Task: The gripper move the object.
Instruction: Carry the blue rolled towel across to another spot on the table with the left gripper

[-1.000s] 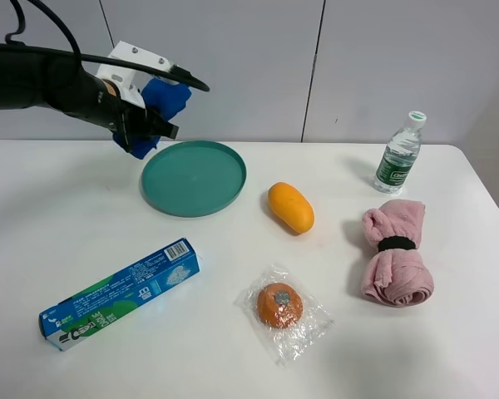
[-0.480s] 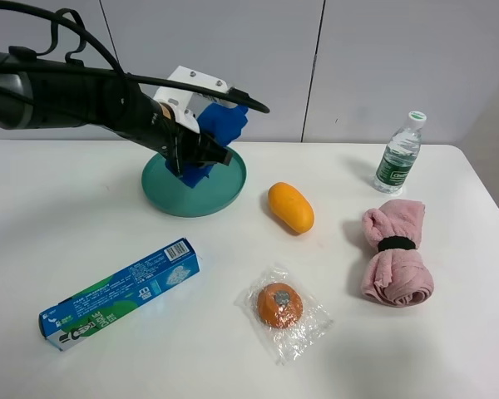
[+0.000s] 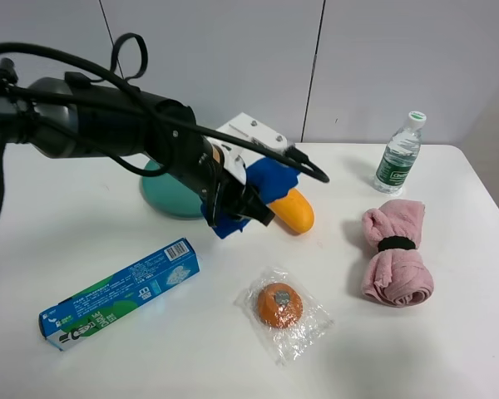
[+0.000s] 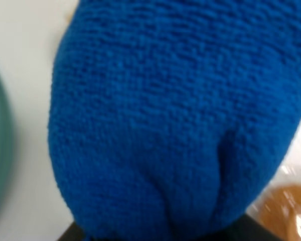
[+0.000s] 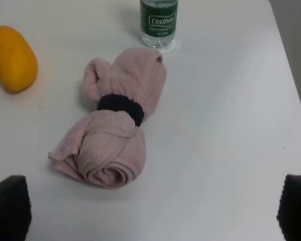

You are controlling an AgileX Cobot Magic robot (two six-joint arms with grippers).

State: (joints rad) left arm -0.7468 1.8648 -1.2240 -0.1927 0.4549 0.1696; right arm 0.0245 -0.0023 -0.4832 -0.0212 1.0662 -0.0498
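Observation:
The royal-blue cloth (image 3: 271, 180) slants in my fingers with its lower end (image 3: 226, 226) above the white tabletop, so my left gripper next brings it down before opening.
My left gripper (image 3: 241, 204) is shut on the royal-blue rolled cloth (image 3: 271, 180) and holds it just above the table's middle, between the teal plate and the yellow fruit. One end of the cloth sticks out below the black fingers. In the left wrist view the cloth (image 4: 180, 115) fills almost the whole picture and hides the fingers. My right gripper (image 5: 153, 211) is open wide and empty, its black fingertips (image 5: 10, 208) at the picture's lower corners, above bare table next to the pink towel. It is out of the exterior view.
A teal plate (image 3: 162, 198) lies behind the left arm, partly hidden. A yellow fruit (image 3: 297, 213) is partly hidden by the cloth. A wrapped orange (image 3: 279, 305), a toothpaste box (image 3: 121, 293), a pink rolled towel (image 3: 395, 253) and a water bottle (image 3: 398, 155) stand around.
My left gripper has carried the blue cloth rightward and downward, from behind the plate, over it, to the table's middle beside the yellow fruit. Nothing else has moved.

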